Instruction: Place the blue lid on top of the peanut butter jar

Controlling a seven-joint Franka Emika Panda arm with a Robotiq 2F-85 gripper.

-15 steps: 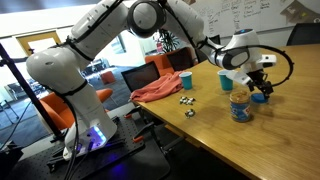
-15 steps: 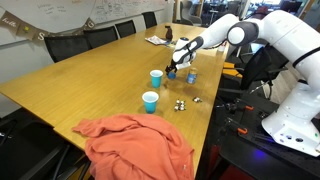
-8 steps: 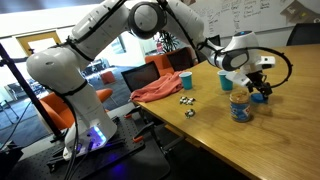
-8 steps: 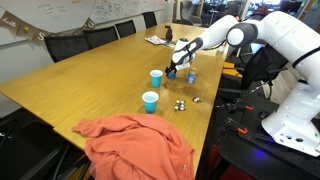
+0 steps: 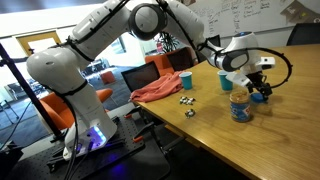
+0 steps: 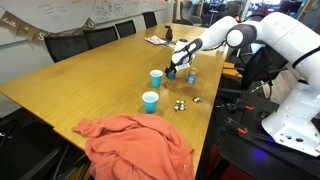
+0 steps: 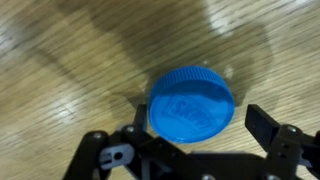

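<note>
The blue lid's rim (image 7: 189, 75) is between my gripper's fingers, which reach down on either side of it near the table. My gripper should close on the lid next.
The blue lid (image 7: 192, 103) lies flat on the wooden table, seen from above in the wrist view. My gripper (image 7: 200, 128) is open, with one finger on each side of the lid; a gap shows on the right side. In an exterior view the gripper (image 5: 262, 92) is low over the lid (image 5: 260, 97), just beyond the peanut butter jar (image 5: 241, 105), which stands upright with no lid on it. The gripper (image 6: 172, 70) and the jar (image 6: 191, 75) also show in the second exterior view, with the lid mostly hidden by the fingers.
Two blue cups with white rims (image 5: 186, 81) (image 5: 226, 80) stand on the table (image 6: 90, 95); they show again (image 6: 156, 77) (image 6: 150, 101). An orange cloth (image 6: 135, 145) lies at the table's end. Small white and dark objects (image 6: 180, 103) sit near the edge. Chairs line the far side.
</note>
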